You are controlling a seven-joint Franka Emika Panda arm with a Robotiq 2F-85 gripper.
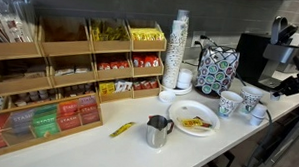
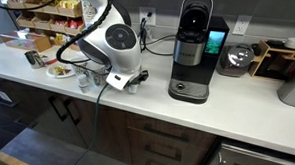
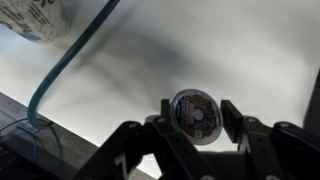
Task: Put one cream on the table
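My gripper needs to keep holding the creamer cup: it is short of the black coffee machine's side and would end near the table's edge if I opened now.
In the wrist view my gripper (image 3: 198,112) is shut on a small round creamer cup (image 3: 195,114) with a brown and white foil lid that faces the camera. The creamer cup sits between the two dark fingers, just over the white table (image 3: 150,50). In an exterior view the arm reaches low over the table (image 2: 237,96), and the gripper (image 2: 135,82) is close to its surface, left of the black coffee machine (image 2: 193,49). The creamer cup itself is too small to make out in both exterior views.
A printed paper cup (image 3: 40,18) and a blue cable (image 3: 70,60) lie near the gripper. Elsewhere on the table (image 1: 258,137) stand paper cups (image 1: 230,103), a pod carousel (image 1: 216,68), a white plate (image 1: 196,117), a metal pitcher (image 1: 156,132) and wooden racks (image 1: 70,61).
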